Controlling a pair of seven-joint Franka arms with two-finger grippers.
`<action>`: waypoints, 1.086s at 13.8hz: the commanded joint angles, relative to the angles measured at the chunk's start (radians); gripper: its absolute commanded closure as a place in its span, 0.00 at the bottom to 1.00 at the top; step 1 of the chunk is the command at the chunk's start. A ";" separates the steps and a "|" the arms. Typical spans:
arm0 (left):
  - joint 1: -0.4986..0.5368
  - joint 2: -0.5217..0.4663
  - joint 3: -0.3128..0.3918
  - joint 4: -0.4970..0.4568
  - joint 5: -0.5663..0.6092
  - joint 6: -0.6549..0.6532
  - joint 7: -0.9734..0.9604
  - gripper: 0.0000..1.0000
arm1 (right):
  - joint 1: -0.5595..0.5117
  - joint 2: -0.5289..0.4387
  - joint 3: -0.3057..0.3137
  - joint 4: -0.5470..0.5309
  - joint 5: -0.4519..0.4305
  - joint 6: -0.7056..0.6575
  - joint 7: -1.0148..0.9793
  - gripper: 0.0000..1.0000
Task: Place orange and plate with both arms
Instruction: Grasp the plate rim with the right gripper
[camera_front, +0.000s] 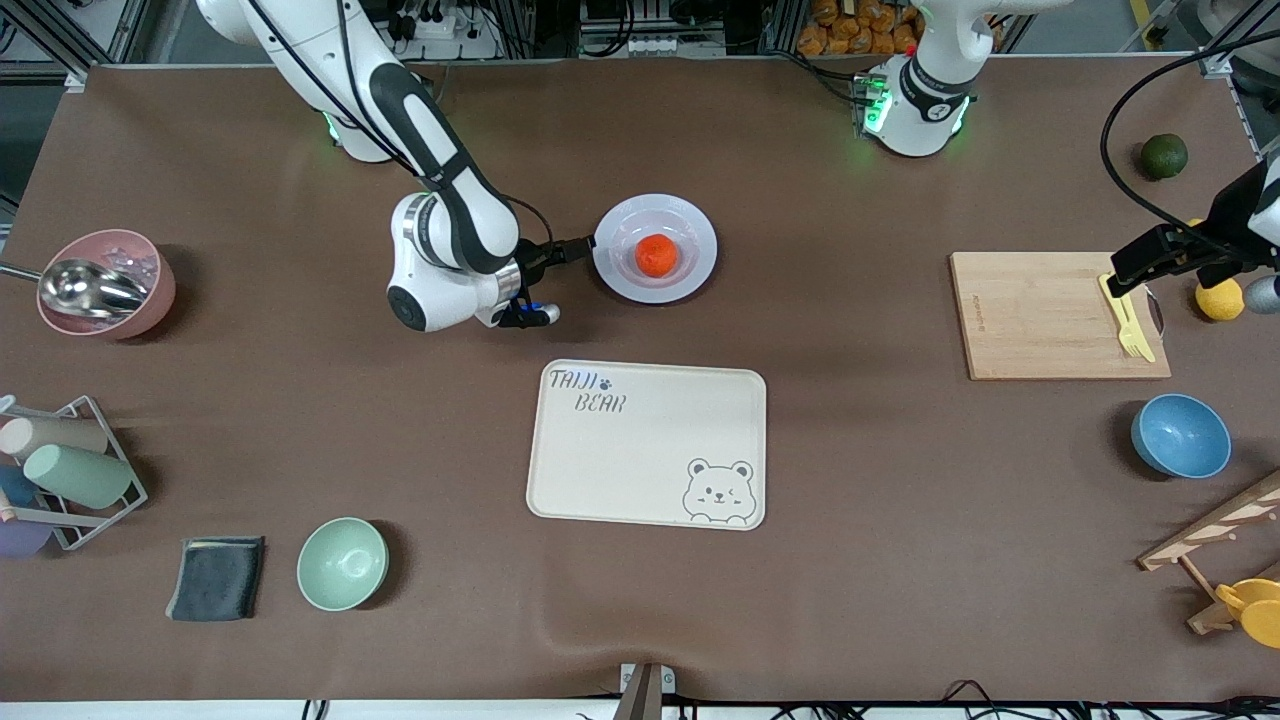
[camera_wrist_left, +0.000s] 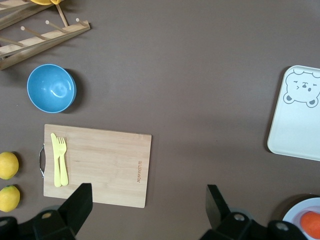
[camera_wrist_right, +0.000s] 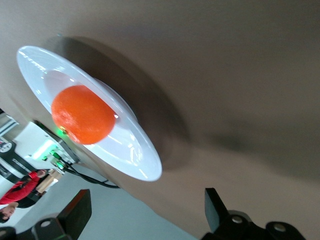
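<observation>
The right gripper pinches the plate by its thin rim next, since the plate's round side spreads too wide for the gripper's fingers.
The orange lies in the middle of the pale plate, which stands on the brown table between the two arm bases and the cream tray. My right gripper is low beside the plate's rim, toward the right arm's end of the table, open with nothing between its fingers. The right wrist view shows the orange on the plate just ahead of the open right gripper. My left gripper hangs open and empty over the end of the cutting board, as its wrist view confirms.
A cream bear tray lies nearer the front camera than the plate. At the left arm's end are a wooden cutting board with a yellow fork, lemons, a blue bowl and a dark green fruit. A pink bowl and a green bowl stand at the right arm's end.
</observation>
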 joint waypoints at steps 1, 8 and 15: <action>-0.036 -0.036 0.031 -0.026 -0.004 -0.002 0.004 0.00 | 0.042 0.041 -0.009 -0.015 0.137 0.032 -0.106 0.00; -0.007 -0.018 0.029 -0.018 -0.011 0.007 0.012 0.00 | 0.075 0.107 -0.007 -0.015 0.334 0.027 -0.268 0.00; -0.007 -0.013 0.029 -0.007 -0.012 0.009 0.011 0.00 | 0.153 0.107 -0.009 -0.009 0.458 0.062 -0.282 0.01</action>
